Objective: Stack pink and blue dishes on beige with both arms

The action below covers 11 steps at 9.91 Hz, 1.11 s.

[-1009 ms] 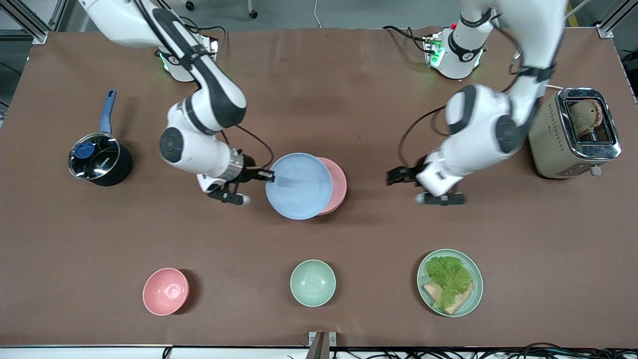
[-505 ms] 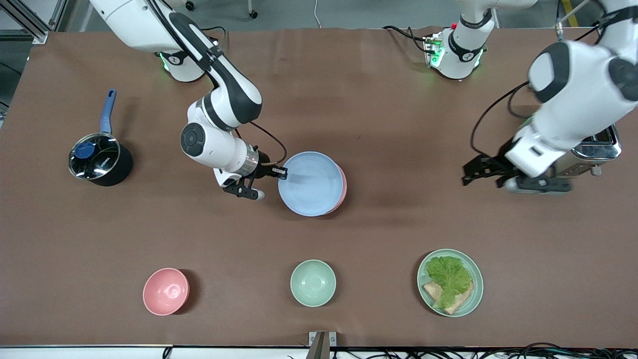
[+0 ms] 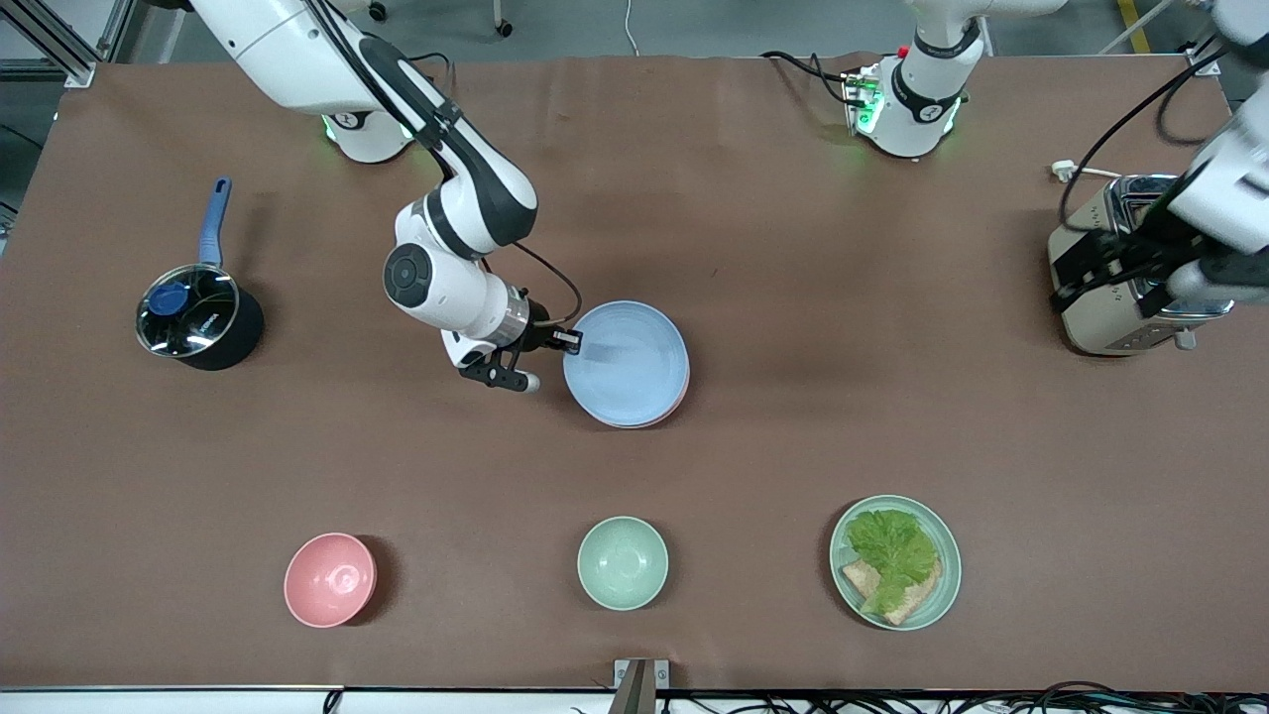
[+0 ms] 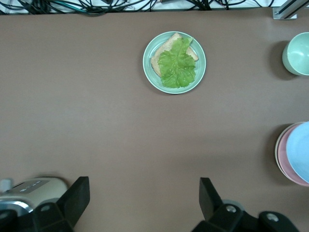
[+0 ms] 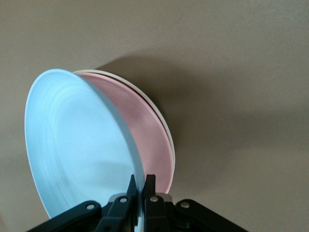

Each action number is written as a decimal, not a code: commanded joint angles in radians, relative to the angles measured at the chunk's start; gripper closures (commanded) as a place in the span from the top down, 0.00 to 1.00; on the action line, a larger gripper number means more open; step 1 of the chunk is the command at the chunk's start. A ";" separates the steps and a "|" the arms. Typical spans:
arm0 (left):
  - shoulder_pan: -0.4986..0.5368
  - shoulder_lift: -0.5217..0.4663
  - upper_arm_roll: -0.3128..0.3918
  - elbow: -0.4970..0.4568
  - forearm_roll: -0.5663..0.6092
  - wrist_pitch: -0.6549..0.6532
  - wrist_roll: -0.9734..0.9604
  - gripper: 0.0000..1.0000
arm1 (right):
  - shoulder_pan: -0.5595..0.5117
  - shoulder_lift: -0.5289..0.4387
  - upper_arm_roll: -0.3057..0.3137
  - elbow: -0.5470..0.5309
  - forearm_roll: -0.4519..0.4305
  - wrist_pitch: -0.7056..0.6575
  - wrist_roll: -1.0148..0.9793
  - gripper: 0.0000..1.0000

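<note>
My right gripper opens now, since the blue plate is held tilted right over the pink plate (image 5: 152, 133) and the beige one in my right gripper's wrist view and can drop onto them.
My right gripper (image 3: 572, 343) is shut on the rim of the pale blue plate (image 3: 625, 363), fingers pinching its edge (image 5: 139, 186). The blue plate (image 5: 82, 145) is tilted, its held edge raised, and it covers almost all of the pink plate (image 5: 152, 133). Only a thin pink crescent (image 3: 685, 382) shows in the front view. The pink plate lies on the beige plate (image 5: 167, 131), of which just a rim shows. The left wrist view shows the beige rim (image 4: 277, 151) at the stack's edge. My left gripper (image 3: 1115, 273) hangs open over the toaster, with nothing between its fingers (image 4: 142, 203).
A toaster (image 3: 1110, 317) holding toast stands at the left arm's end. A black saucepan (image 3: 198, 322) with a blue handle sits at the right arm's end. Near the front camera are a pink bowl (image 3: 330, 580), a mint bowl (image 3: 622, 562) and a mint plate (image 3: 947, 585) with lettuce and bread.
The right gripper carried the blue plate toward the left arm's end until it nearly covers the pink one. The left arm drew back from the table's middle to above the toaster.
</note>
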 commanded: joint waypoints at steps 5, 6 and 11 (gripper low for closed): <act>0.004 0.083 -0.038 0.195 0.065 -0.231 0.004 1.00 | -0.011 0.002 0.006 -0.014 -0.017 0.015 0.010 0.66; 0.004 0.105 -0.038 0.214 0.065 -0.231 0.003 1.00 | -0.021 -0.007 0.003 -0.013 -0.017 0.011 0.009 0.87; 0.018 0.091 -0.048 0.219 0.059 -0.293 -0.045 1.00 | -0.197 -0.321 -0.079 0.041 -0.449 -0.380 0.006 1.00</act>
